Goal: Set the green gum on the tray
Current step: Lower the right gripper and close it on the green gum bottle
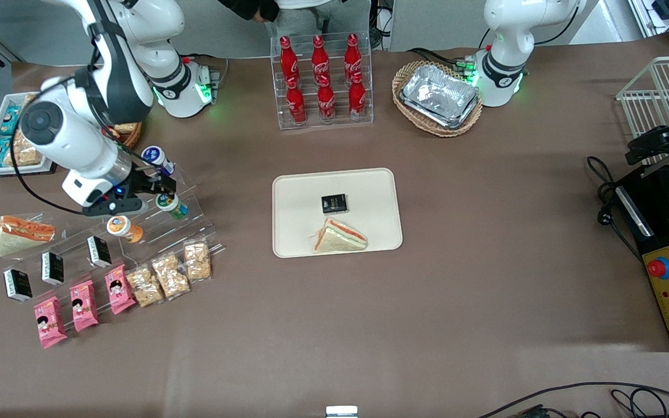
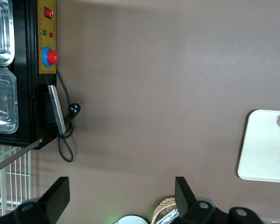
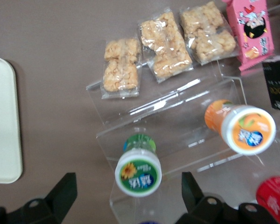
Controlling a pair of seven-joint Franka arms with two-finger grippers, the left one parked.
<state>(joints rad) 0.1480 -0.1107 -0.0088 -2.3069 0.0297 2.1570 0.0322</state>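
Observation:
My gripper grips the green gum by its white lid [image 1: 165, 200] next, to place it on the cream tray.
The green gum [image 1: 172, 205] is a small green bottle with a white lid and green label, resting on a clear acrylic stepped stand [image 1: 186, 220]. In the right wrist view the green gum [image 3: 138, 168] lies between my open fingers, untouched. My gripper [image 1: 154, 190] hovers just above it, open and empty. The cream tray [image 1: 337, 212] lies mid-table, holding a black packet [image 1: 334, 203] and a wrapped sandwich [image 1: 340, 237]. The tray's edge also shows in the right wrist view [image 3: 2, 121].
An orange gum bottle [image 1: 123, 227] and a blue one [image 1: 157, 158] sit on the same stand. Rice-crisp packets [image 1: 169, 274], pink packets [image 1: 82, 305], black boxes [image 1: 53, 268] and a sandwich [image 1: 21, 233] lie nearer the camera. Cola bottles [image 1: 323, 78] and a foil-tray basket [image 1: 439, 98] stand farther off.

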